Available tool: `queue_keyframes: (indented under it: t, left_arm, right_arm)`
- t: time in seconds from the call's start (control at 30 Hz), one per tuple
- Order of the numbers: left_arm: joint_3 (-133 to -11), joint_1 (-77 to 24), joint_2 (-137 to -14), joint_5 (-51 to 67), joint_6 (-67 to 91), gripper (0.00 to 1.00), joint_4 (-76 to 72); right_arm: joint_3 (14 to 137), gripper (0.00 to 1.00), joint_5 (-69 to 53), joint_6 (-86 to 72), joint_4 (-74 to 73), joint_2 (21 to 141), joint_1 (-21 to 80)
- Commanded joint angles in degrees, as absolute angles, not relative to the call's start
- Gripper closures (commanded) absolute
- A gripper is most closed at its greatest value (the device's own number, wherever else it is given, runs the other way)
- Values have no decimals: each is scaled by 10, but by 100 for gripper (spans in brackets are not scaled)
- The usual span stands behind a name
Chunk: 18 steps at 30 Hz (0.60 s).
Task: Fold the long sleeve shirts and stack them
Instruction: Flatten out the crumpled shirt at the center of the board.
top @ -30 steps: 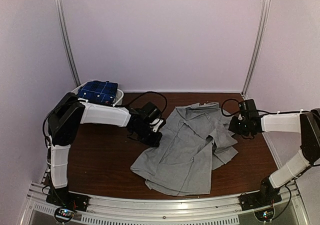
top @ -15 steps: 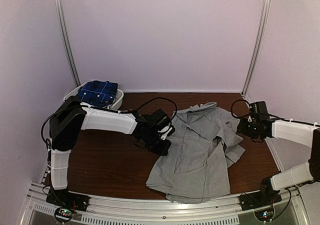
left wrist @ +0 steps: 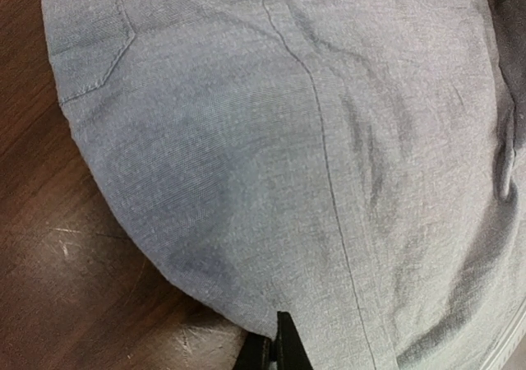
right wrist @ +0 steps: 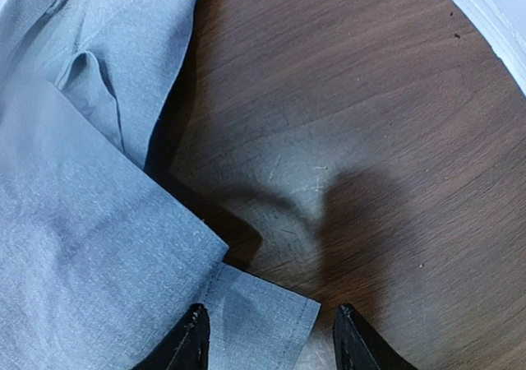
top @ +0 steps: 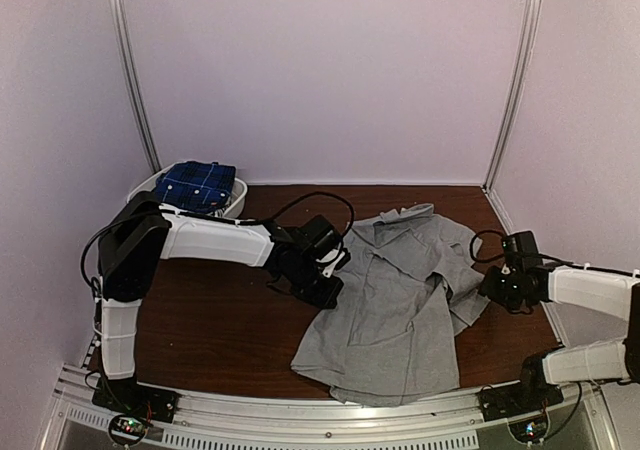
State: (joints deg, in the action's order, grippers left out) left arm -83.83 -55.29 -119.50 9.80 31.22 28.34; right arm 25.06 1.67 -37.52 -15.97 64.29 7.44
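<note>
My right gripper takes hold of the grey shirt's sleeve by its cuff corner (top: 485,298) (right wrist: 288,317) next, to fold it across and pass it to my left gripper.
A plain grey long sleeve shirt (top: 395,305) lies spread and rumpled on the brown table, collar toward the back. My left gripper (top: 328,282) is at its left edge, shut on the cloth; in the left wrist view the grey shirt (left wrist: 296,140) fills the frame and its hem is pinched between the closed fingertips (left wrist: 283,349). My right gripper (top: 492,288) is open at the shirt's right side. In the right wrist view a grey cuff corner (right wrist: 259,312) lies flat between the spread fingers (right wrist: 191,337). A dark blue plaid shirt (top: 197,183) sits folded in the basket.
The white oval basket (top: 240,198) stands at the back left corner. Bare brown table (top: 210,315) shows left of the shirt and bare tabletop (right wrist: 370,123) to its right. A metal rail (top: 300,410) runs along the near edge.
The right gripper opened, let go of the shirt's right side and drew back to the right and nearer. The left gripper dragged the shirt rightward.
</note>
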Motion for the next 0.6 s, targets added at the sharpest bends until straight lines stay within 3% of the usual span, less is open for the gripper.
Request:
queue_keyframes:
  t: [0.0, 0.4, 0.47, 0.57]
  left_arm:
    - [-851, -550, -1173, 91, 315, 98, 267]
    - [-846, -550, -1172, 102, 317, 98, 245]
    - [-849, -550, -1173, 102, 318, 98, 244]
    - [-853, -550, -1176, 106, 318, 98, 244]
  right_arm:
    - [235, 48, -5, -396, -135, 663, 73]
    - [204, 48, -65, -422, -87, 690, 75]
    - [204, 52, -72, -428, -72, 691, 74]
    - [208, 66, -71, -431, -60, 694, 74]
